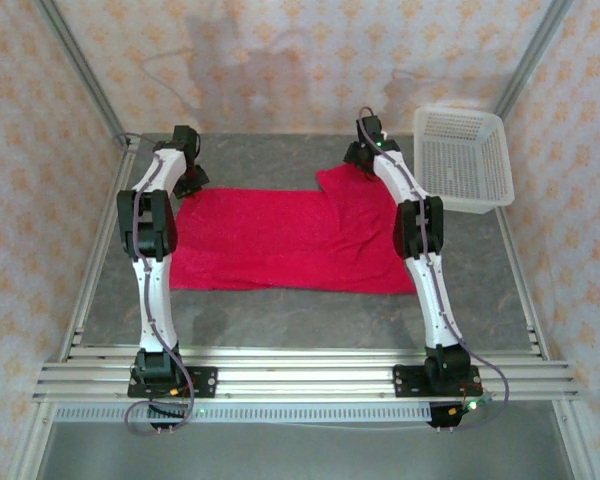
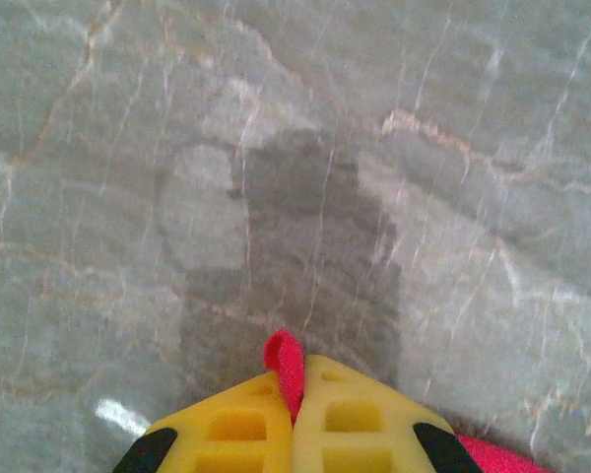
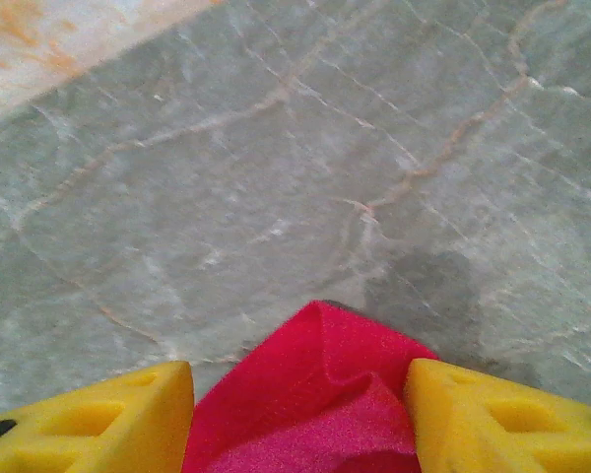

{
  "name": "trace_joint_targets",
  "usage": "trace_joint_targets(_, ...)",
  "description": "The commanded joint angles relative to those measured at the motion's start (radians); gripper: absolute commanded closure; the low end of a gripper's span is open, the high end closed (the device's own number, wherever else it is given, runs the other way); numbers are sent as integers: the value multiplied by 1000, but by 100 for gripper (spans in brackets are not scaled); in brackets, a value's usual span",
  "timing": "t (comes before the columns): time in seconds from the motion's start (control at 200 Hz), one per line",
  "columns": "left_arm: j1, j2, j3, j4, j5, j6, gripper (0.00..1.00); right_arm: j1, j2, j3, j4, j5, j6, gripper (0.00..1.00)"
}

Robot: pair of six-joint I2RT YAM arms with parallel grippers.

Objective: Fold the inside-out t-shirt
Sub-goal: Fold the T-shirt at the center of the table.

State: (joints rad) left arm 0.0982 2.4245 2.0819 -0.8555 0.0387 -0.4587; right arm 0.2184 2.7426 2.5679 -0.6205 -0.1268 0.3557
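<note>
I next need to pick up the t-shirt's rumpled far corner with my right gripper, matching my left gripper's corner, to fold the t-shirt's far edge nearer.
The inside-out t-shirt lies spread flat and crimson red across the middle of the grey table. At its far left corner, my left gripper is shut, and a small fold of the red cloth pokes out between the yellow pads. The left gripper hangs just above the bare marbled tabletop. My right gripper is at the shirt's far right corner. It stands open, with a rumpled corner of the t-shirt lying between its spread yellow fingers.
A white plastic mesh basket stands at the back right, close beside the right arm. Metal frame posts and patterned walls border the table on three sides. An aluminium rail runs along the near edge at the arm bases.
</note>
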Motion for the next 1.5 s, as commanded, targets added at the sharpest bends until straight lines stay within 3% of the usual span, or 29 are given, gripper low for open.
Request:
trace_joint_targets(0.0, -1, -72, -32, 7, 13, -19, 100, -11, 63, 31, -45, -39, 44, 50)
trace_joint_targets(0.245, -2, -91, -1, -22, -7, -2, 100, -13, 25, 31, -14, 10, 21, 100)
trace_joint_targets(0.44, -2, -88, 37, -54, -8, 5, 100, -13, -86, 18, -3, 8, -63, 100)
trace_joint_targets(0.605, -8, -144, -8, -44, -9, 2, 100, -12, -248, -106, -4, -26, -111, 100)
trace_joint_targets(0.726, -9, -215, -95, -26, -14, -6, 100, 0, -398, -287, 7, -58, -125, 100)
trace_joint_targets(0.941, -9, -385, -322, 34, -22, -22, 100, 26, -778, -827, 189, -59, -108, 100)
trace_joint_targets(1.116, -6, -508, -494, 62, -23, -31, 100, 32, -1061, -1154, 243, -44, -100, 100)
trace_joint_targets(1.296, -6, -648, -646, 95, -23, -38, 100, 32, -1300, -1390, 252, -41, -78, 100)
trace_joint_targets(1.496, -6, -746, -781, 122, -28, -45, 100, 31, -1462, -1553, 238, -46, -47, 100)
